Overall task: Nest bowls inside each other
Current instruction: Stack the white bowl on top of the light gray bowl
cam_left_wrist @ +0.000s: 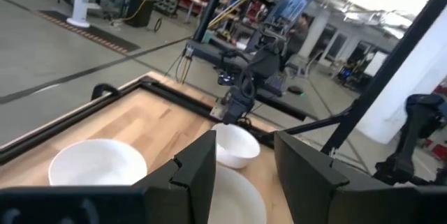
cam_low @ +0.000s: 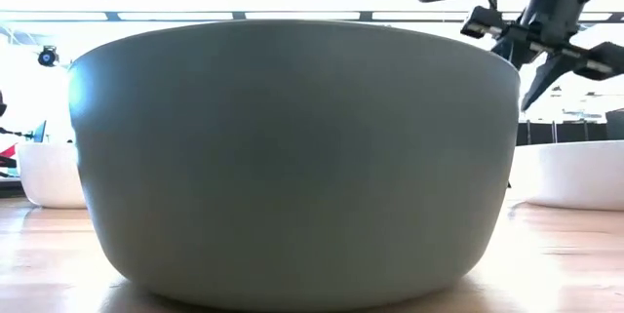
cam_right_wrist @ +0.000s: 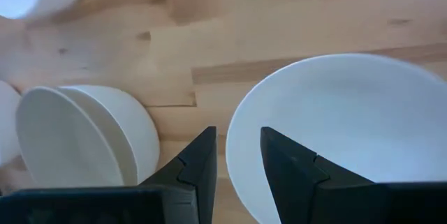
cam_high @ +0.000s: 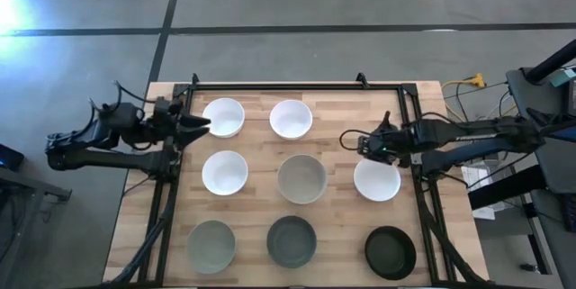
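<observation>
My right gripper takes hold of the white bowl by its rim (cam_high: 355, 174) next, to nest it into the beige-grey bowl's stack (cam_high: 301, 178).
Eight bowls stand upright on their bases on the wooden table. Two white bowls (cam_high: 223, 116) (cam_high: 291, 119) stand at the far side. A white bowl (cam_high: 224, 173), a beige-grey bowl (cam_high: 301, 178) and a white bowl (cam_high: 376, 179) stand in the middle row. Two grey bowls (cam_high: 211, 244) (cam_high: 292, 240) and a black bowl (cam_high: 390, 252) stand at the near side. My left gripper (cam_high: 200, 124) is open and empty beside the far left white bowl. My right gripper (cam_high: 360, 142) is open and empty, raised above the table (cam_low: 551, 55) beside the right white bowl (cam_right_wrist: 342, 133).
A black metal frame (cam_high: 297, 85) runs along the table's far edge and down both sides. Bare wood (cam_high: 378, 113) lies at the far right of the table. The near middle grey bowl (cam_low: 292, 157) fills the low view.
</observation>
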`<state>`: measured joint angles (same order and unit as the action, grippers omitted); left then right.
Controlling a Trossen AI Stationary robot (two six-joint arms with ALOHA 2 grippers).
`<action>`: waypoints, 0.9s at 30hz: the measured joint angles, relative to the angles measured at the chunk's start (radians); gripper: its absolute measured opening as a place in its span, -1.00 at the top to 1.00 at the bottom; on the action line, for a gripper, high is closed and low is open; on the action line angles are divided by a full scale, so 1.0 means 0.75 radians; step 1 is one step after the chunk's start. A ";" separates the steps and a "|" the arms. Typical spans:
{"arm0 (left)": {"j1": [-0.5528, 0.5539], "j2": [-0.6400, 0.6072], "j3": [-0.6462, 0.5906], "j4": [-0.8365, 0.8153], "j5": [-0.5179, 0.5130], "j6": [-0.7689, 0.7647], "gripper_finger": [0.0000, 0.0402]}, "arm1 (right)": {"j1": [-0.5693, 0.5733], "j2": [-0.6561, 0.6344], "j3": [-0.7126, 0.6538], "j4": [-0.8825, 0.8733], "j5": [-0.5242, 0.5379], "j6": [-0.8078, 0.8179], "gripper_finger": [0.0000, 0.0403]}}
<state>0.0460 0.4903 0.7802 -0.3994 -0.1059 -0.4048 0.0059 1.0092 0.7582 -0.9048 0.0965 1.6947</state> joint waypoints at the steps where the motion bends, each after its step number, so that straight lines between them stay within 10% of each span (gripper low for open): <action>1: 0.000 0.013 0.001 0.001 0.000 -0.003 0.35 | 0.000 0.021 -0.010 0.031 -0.003 0.000 0.47; 27: 0.000 0.005 0.004 0.033 0.005 -0.012 0.35 | 0.014 0.630 0.075 0.304 -0.279 -0.239 0.51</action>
<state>0.0460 0.4943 0.7834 -0.3744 -0.1024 -0.4137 0.0163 1.4819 0.8147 -0.6770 -0.1127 1.5155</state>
